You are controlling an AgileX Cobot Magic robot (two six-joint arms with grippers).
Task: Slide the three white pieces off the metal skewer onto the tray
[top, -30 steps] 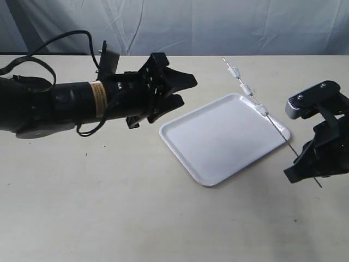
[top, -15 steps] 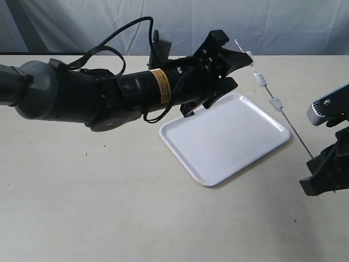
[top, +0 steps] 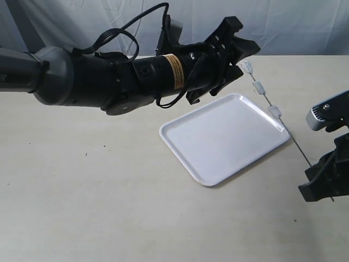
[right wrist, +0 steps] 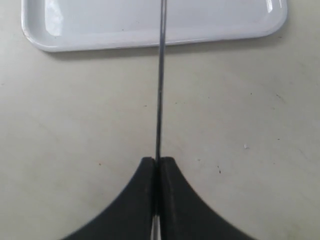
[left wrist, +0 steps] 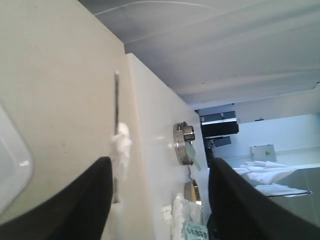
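Observation:
The end piece has to slide off the metal skewer onto the tray (top: 218, 139), so my left gripper should grab that piece by its white body (top: 247, 66) next.
The white tray (top: 218, 139) lies on the beige table. The thin metal skewer (top: 292, 136) slants above its far right rim, with my right gripper (top: 323, 183) shut on its near end. In the right wrist view the skewer (right wrist: 160, 75) runs from that gripper (right wrist: 157, 162) up over the tray (right wrist: 150, 20). Three white pieces (top: 260, 86) are threaded along the far half. My left gripper (top: 246, 61) is open round the skewer's far tip. In the left wrist view the end piece (left wrist: 120, 145) and skewer (left wrist: 116, 100) sit just inside one finger (left wrist: 75, 210) of the left gripper (left wrist: 160, 165).
The bulky left arm (top: 109, 82) with its looping cable (top: 117, 33) stretches across the back of the table. A blue-grey cloth (top: 305, 22) hangs behind the table's far edge. A corner of the tray (left wrist: 10, 160) shows in the left wrist view.
My left arm has swung right and forward until its open jaws reach the skewer's far tip. The right gripper moved the skewer rightward, lifted it, then lowered it slightly.

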